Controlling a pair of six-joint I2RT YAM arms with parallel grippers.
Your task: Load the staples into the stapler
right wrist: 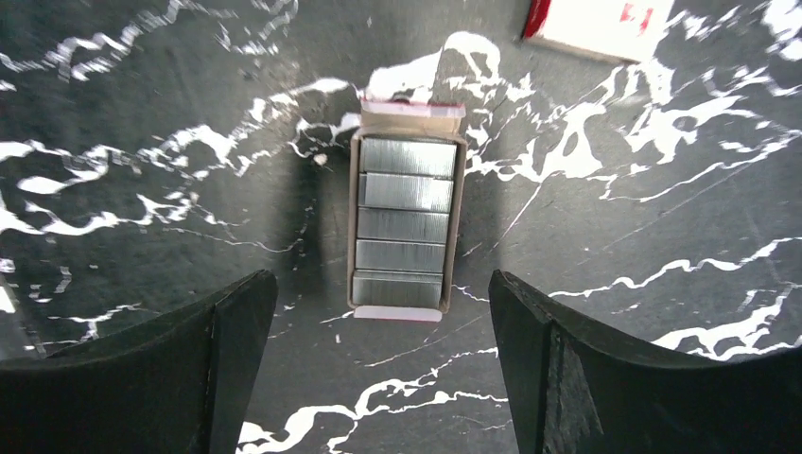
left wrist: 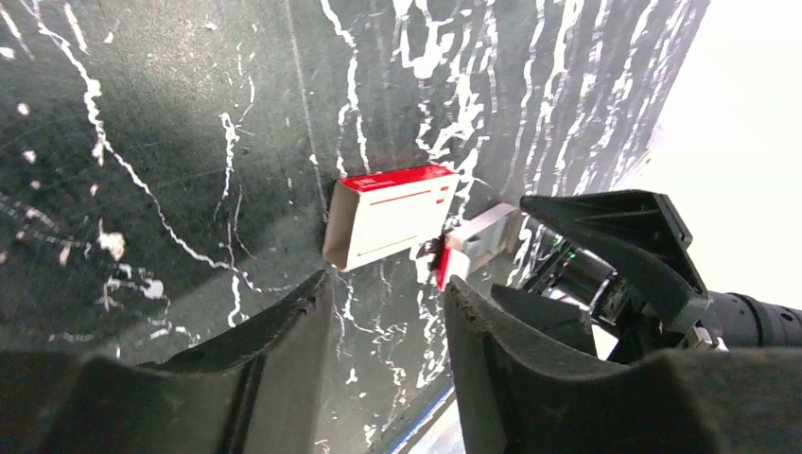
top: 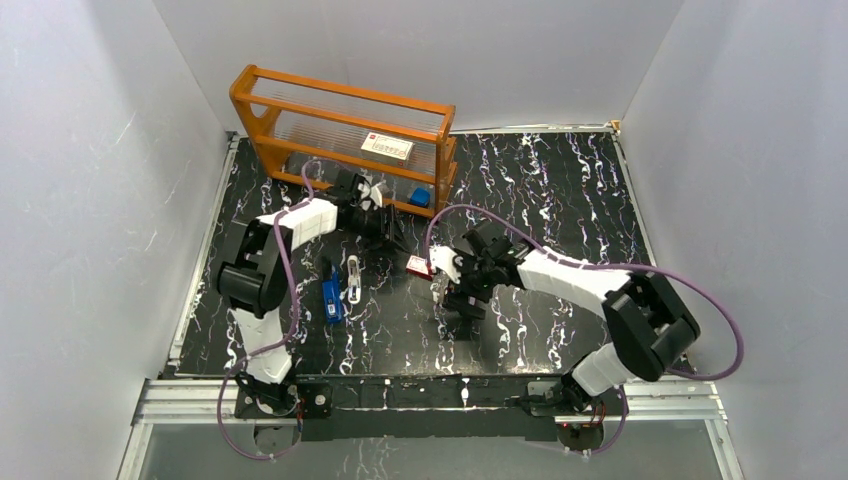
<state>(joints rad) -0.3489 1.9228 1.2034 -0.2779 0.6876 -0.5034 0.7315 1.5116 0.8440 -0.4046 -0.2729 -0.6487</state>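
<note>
Next, the left gripper takes hold of the stapler's black end [top: 326,269], which leaves the magazine free to open and load.
The staples [right wrist: 404,222] are several silvery strips lying side by side in a small pale tray on the black marbled table. My right gripper [right wrist: 378,284] stands wide open over the tray's near end, touching nothing. In the top view the staples [top: 439,291] lie right under my right gripper [top: 452,300], hidden by it. The empty red-and-white box [left wrist: 392,216] lies on its side ahead of my left gripper [left wrist: 383,293], which is open with nothing between its fingers. The stapler [top: 340,288], with a blue body and a silver magazine, lies to the left, below my left gripper [top: 392,238].
An orange wooden rack [top: 340,130] stands at the back left, with a white label card [top: 386,147] in it and a small blue object [top: 420,197] at its right foot. White walls enclose the table on three sides.
</note>
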